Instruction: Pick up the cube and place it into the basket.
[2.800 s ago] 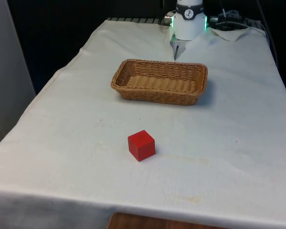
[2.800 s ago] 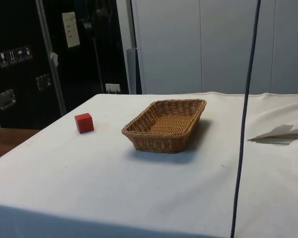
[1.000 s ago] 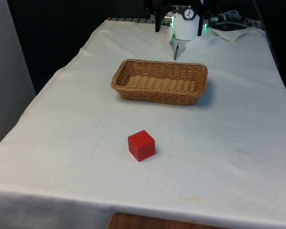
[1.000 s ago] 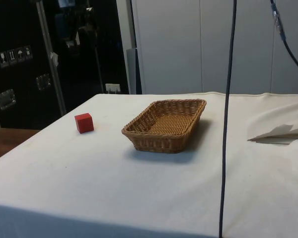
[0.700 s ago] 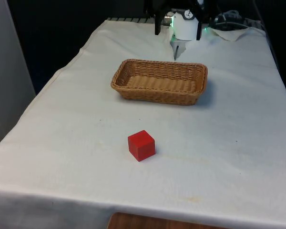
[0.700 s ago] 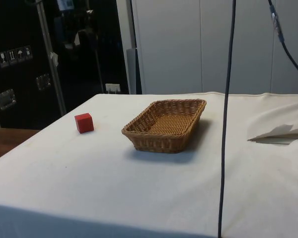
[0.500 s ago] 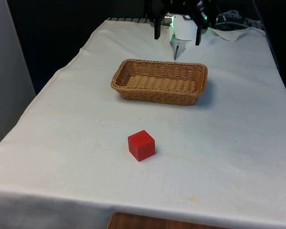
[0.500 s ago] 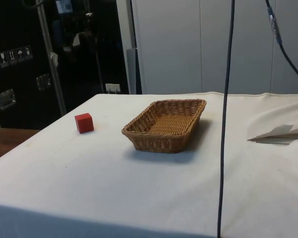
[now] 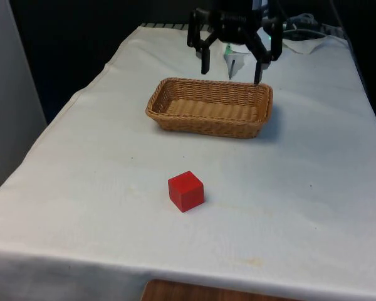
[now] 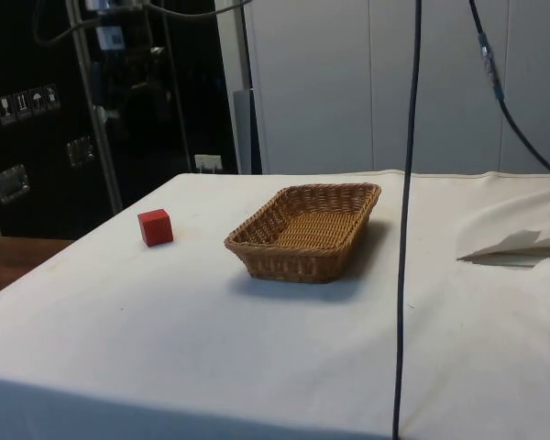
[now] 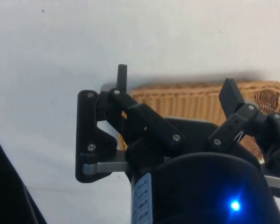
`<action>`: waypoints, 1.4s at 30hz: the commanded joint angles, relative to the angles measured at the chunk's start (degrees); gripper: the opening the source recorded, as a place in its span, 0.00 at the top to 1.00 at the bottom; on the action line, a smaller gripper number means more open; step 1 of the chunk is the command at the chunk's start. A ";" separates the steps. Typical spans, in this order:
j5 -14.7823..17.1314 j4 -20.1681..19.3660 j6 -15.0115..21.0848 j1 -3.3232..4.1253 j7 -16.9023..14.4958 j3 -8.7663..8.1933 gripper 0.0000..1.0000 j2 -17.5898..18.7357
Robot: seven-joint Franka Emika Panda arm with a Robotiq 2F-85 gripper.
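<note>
My gripper needs to place the red cube into the basket, so it should pick the cube up by two opposite sides next.
The red cube rests on the white cloth toward the near side of the table; the side view has the cube well apart from the basket. The brown wicker basket stands at mid-table with nothing inside, and its weave lies below the fingers in the wrist view. My black gripper hangs in the air above the basket's far rim, open, with nothing between its fingers. It is far from the cube.
A dark cable hangs down in front of the side camera. A fold of white cloth rises at the table's robot end. The table edges drop off at the front view's left and right.
The gripper has come down from the top of the front view toward the basket's far rim, fingers spread. Cube and basket have not moved.
</note>
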 commanded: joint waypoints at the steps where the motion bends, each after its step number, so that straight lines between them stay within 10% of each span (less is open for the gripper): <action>1: 0.57 0.57 0.74 -0.23 0.40 0.17 0.00 0.92; 42: 4.01 4.98 9.05 -1.60 8.77 -0.74 0.00 12.89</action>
